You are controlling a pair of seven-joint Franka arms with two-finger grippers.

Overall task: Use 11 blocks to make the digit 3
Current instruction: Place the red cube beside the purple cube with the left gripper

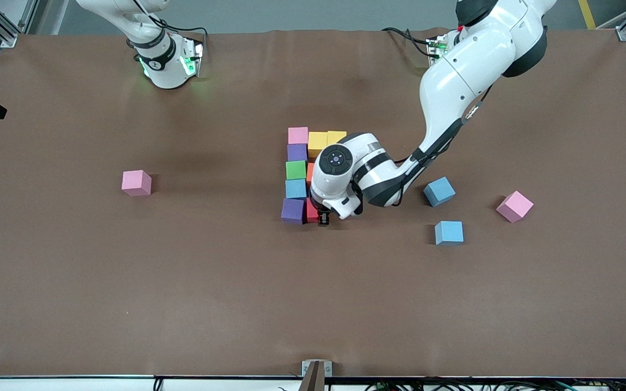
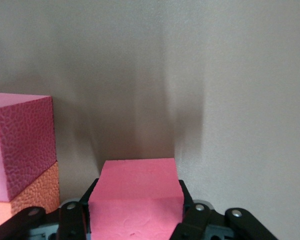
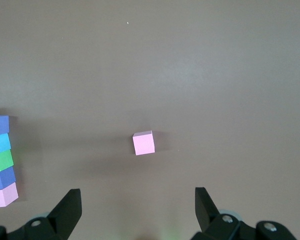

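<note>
I should open my left gripper now. The red block's base (image 1: 312,219) is low over the spot beside the nearer purple block, so the red block would land there.
The figure of touching blocks stands mid-table: a spine of pink (image 1: 298,135), purple (image 1: 296,152), green (image 1: 295,170), light blue (image 1: 295,188) and purple (image 1: 293,210) blocks. Two yellow blocks (image 1: 324,141) sit beside the pink one, and an orange block (image 1: 310,172) beside the green. My left gripper (image 1: 324,218) is shut on a red block (image 1: 311,212), held low beside the nearer purple block. The left wrist view shows the red block (image 2: 135,197) between the fingers, with pink (image 2: 20,145) and orange (image 2: 37,192) blocks close by. My right gripper (image 3: 137,195) is open and empty, high over the table.
Loose blocks: a pink one (image 1: 136,182) toward the right arm's end, also in the right wrist view (image 3: 143,143). Two light blue ones (image 1: 439,191) (image 1: 449,232) and a pink one (image 1: 514,206) lie toward the left arm's end. The left arm's wrist covers part of the figure.
</note>
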